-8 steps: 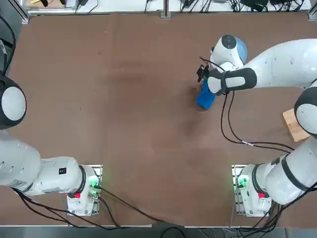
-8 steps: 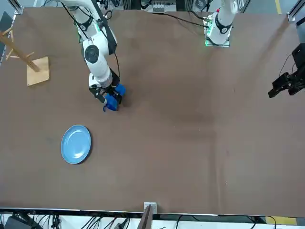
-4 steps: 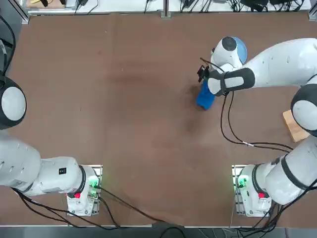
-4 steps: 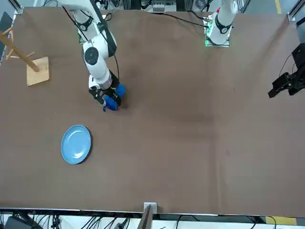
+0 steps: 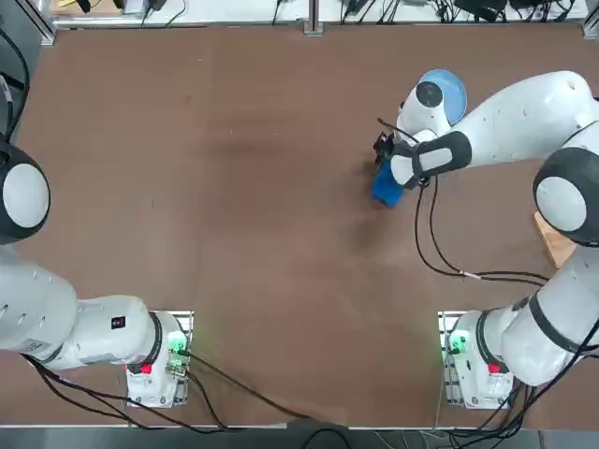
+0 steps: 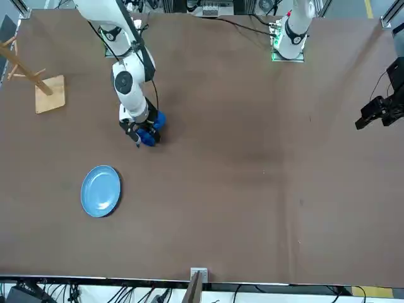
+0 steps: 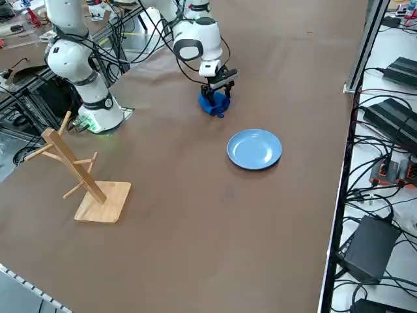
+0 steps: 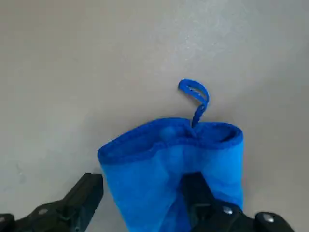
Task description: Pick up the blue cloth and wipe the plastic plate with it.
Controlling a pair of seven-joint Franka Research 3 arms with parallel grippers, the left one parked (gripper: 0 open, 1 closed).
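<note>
I need to take hold of the blue cloth by its bunched middle (image 8: 161,186) with my right gripper next, so that I can wipe the plastic plate with it.
The blue cloth (image 8: 169,154) lies bunched on the brown table, with a small loop of thread sticking out of it; it also shows in the top view (image 5: 386,189) and the front view (image 6: 151,136). My right gripper (image 8: 142,198) is down over it and open. One finger (image 8: 195,193) rests on the fabric's middle, while the other finger (image 8: 87,195) stands just outside its edge. The gripper also appears from above (image 5: 385,165) and from the side (image 7: 219,91). The plastic plate (image 7: 254,149), light blue and bare, sits a short way off (image 6: 101,190), clear of my arm.
A wooden peg rack (image 7: 81,173) on a square base stands near the table's right edge (image 6: 39,85). My arm's black cables (image 5: 435,248) trail over the table between the cloth and my base.
My right arm has shifted slightly and the hand has come lower over the cloth. In the top view more of the plate shows. The fingers stay open and the cloth has not moved.
</note>
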